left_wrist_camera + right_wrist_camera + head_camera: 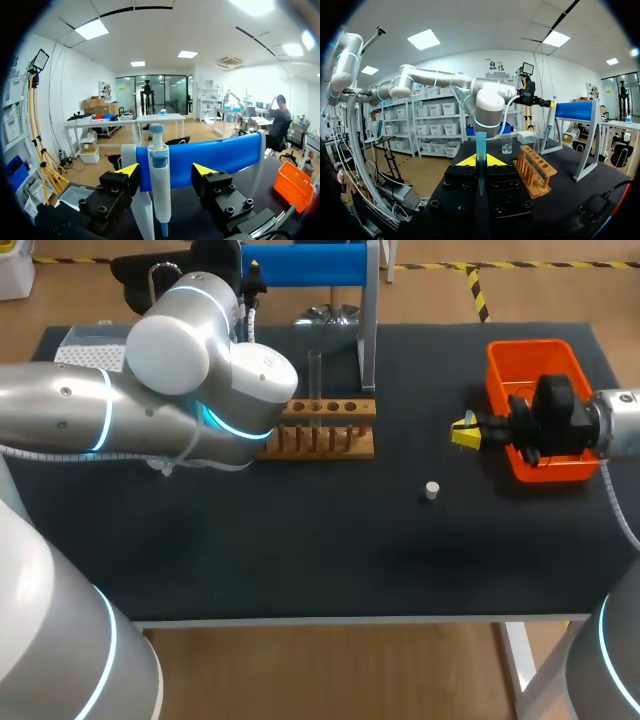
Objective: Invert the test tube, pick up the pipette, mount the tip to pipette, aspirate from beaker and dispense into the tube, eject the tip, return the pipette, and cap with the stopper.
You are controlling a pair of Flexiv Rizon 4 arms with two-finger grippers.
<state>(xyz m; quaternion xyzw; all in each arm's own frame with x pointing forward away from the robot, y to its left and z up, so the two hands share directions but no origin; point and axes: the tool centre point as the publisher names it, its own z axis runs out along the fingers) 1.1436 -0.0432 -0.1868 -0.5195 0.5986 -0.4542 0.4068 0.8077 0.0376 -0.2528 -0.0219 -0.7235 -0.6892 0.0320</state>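
The pipette is long and tapers to a thin blue tip [164,229]. My left gripper should grab the pipette by its thick white body [160,185] next.
The white and blue pipette [160,185] hangs on the blue stand [220,157] at the back of the table. My left gripper [165,172] is open, one finger on each side of the pipette, with a gap showing on both sides. In the head view the left gripper [251,285] is largely hidden behind the arm. My right gripper [463,430] hovers near the orange bin [520,365], shut on a teal pipette tip [480,145] that points down. A clear test tube [314,375] stands upright in the wooden rack [330,430]. The white stopper [432,490] lies on the mat.
A glass beaker [506,145] sits left of the rack [536,172], near the left arm. A tip box [90,348] rests at the back left corner. The stand's metal post [368,330] rises just behind the rack.
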